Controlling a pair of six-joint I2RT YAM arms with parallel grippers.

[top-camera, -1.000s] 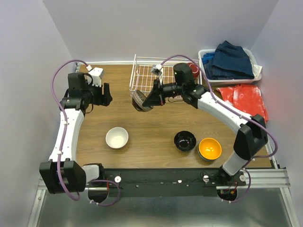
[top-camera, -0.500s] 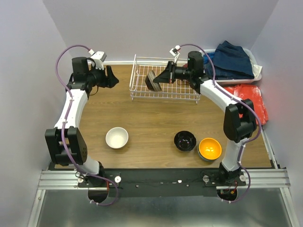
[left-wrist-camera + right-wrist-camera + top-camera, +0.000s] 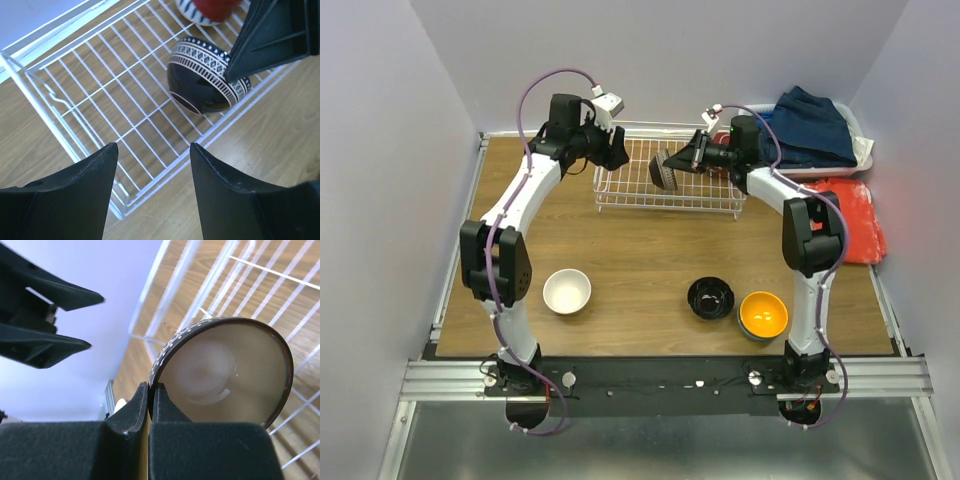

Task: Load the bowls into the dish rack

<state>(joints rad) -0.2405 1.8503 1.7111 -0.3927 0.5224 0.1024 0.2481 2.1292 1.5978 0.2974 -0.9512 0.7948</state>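
The dark patterned bowl (image 3: 663, 171) hangs tilted beside empty space and would tip onto wires, so it's too early for my right gripper to let go of it. I should first move it about 6 cm outward and lower it about 3 cm, then release it in the rack.
My right gripper (image 3: 680, 164) is shut on the rim of a dark patterned bowl (image 3: 663, 171) with a cream inside (image 3: 225, 375), held tilted on its side over the white wire dish rack (image 3: 620, 196). The jaws pinch the rim in the right wrist view (image 3: 150, 388). My left gripper (image 3: 617, 152) is open and empty above the rack's far left corner (image 3: 80, 75), with the patterned bowl (image 3: 205, 87) ahead of it. A red bowl on a striped one (image 3: 212, 7) sits in the rack's far end. A white bowl (image 3: 566, 291), a black bowl (image 3: 710, 298) and an orange bowl (image 3: 763, 314) stand on the table.
A white basket of blue clothes (image 3: 810, 128) stands at the back right, with a red cloth (image 3: 848, 215) in front of it. The back wall runs close behind the rack. The wooden table (image 3: 640, 255) lies between the rack and the loose bowls.
My left arm has swung from the far left over to the rack's left corner. My right gripper has carried the patterned bowl from in front of the rack to over its middle.
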